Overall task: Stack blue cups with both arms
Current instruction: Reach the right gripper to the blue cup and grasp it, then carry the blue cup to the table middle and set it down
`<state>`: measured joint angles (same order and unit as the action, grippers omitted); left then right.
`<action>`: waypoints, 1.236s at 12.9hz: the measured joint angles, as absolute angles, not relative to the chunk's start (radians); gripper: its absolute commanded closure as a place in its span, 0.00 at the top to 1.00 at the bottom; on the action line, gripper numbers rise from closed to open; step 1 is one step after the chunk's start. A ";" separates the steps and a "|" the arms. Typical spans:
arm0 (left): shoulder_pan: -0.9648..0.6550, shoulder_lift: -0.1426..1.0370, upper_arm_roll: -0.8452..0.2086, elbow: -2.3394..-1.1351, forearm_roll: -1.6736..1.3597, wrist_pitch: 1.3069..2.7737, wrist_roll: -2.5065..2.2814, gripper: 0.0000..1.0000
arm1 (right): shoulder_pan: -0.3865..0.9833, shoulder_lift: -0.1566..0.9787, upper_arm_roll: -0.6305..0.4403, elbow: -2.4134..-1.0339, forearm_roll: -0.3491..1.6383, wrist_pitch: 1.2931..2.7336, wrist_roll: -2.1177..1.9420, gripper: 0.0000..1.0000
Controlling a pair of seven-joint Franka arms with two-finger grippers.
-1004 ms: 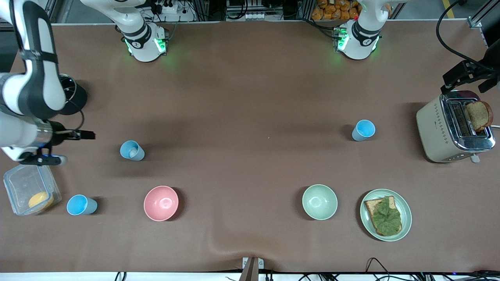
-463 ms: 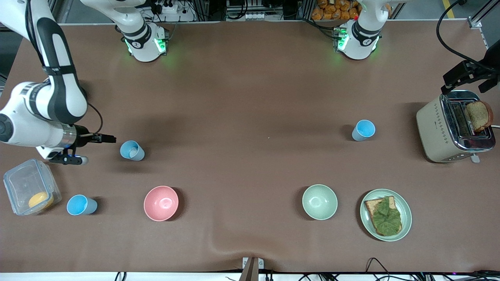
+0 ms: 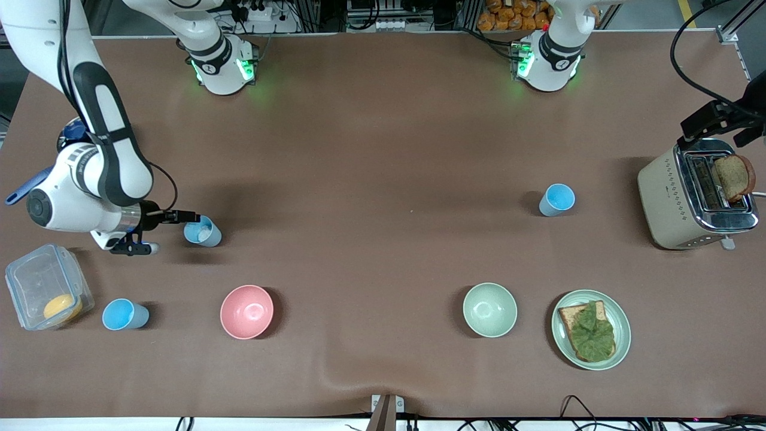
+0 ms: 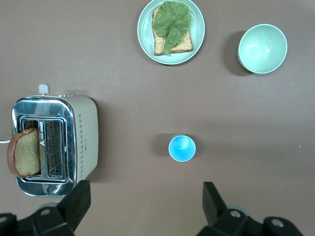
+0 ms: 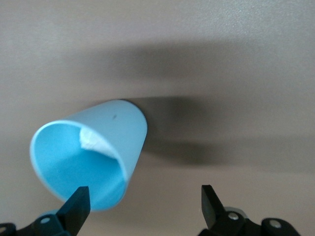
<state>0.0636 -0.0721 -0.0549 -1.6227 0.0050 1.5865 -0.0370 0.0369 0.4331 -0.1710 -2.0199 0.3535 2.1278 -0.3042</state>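
I need to stack the blue cups, so next I should use my right gripper to grab the cup with the white patch (image 5: 96, 142) by its rim (image 5: 118, 194).
Three blue cups stand on the brown table. One with a white patch inside (image 3: 202, 231) is toward the right arm's end, and it takes up the left part of the right wrist view (image 5: 93, 157). My right gripper (image 3: 184, 216) (image 5: 143, 206) is open and low beside it, with one finger at the cup's rim. A second cup (image 3: 124, 315) stands nearer the front camera by a plastic box. The third (image 3: 556, 200) (image 4: 182, 148) stands toward the left arm's end. My left gripper (image 3: 718, 117) (image 4: 145, 204) is open and empty, waiting high over the table by the toaster.
A pink bowl (image 3: 246, 311), a pale green bowl (image 3: 489, 309) (image 4: 262, 48) and a plate with toast and lettuce (image 3: 622, 332) (image 4: 197, 39) lie nearer the front camera. A toaster with a bread slice (image 3: 664, 197) (image 4: 83, 142) and a clear box (image 3: 27, 281) stand at the table's ends.
My right arm has swung in from the table's end toward the cup with the white patch, and its gripper now reaches that cup. The left arm has barely moved.
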 measured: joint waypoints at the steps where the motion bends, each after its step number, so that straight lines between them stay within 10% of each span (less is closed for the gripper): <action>1: 0.063 -0.069 -0.056 -1.623 0.005 1.588 -0.036 1.00 | 0.037 0.446 -0.171 -2.020 0.372 2.138 -0.308 0.64; 4: 0.056 -0.063 -0.064 -1.623 0.005 1.588 -0.035 1.00 | 0.037 0.455 -0.171 -2.019 0.389 2.144 -0.309 0.00; 16: 0.053 -0.032 -0.079 -1.623 0.005 1.611 -0.035 1.00 | 0.038 0.449 -0.166 -1.941 0.411 1.963 -0.302 0.00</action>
<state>0.0526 -0.0316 -0.0791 -1.6227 0.0048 1.6114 -0.0355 0.0376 0.4494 -0.1658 -1.9414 0.4109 1.9629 -0.3018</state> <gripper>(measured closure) 0.000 0.952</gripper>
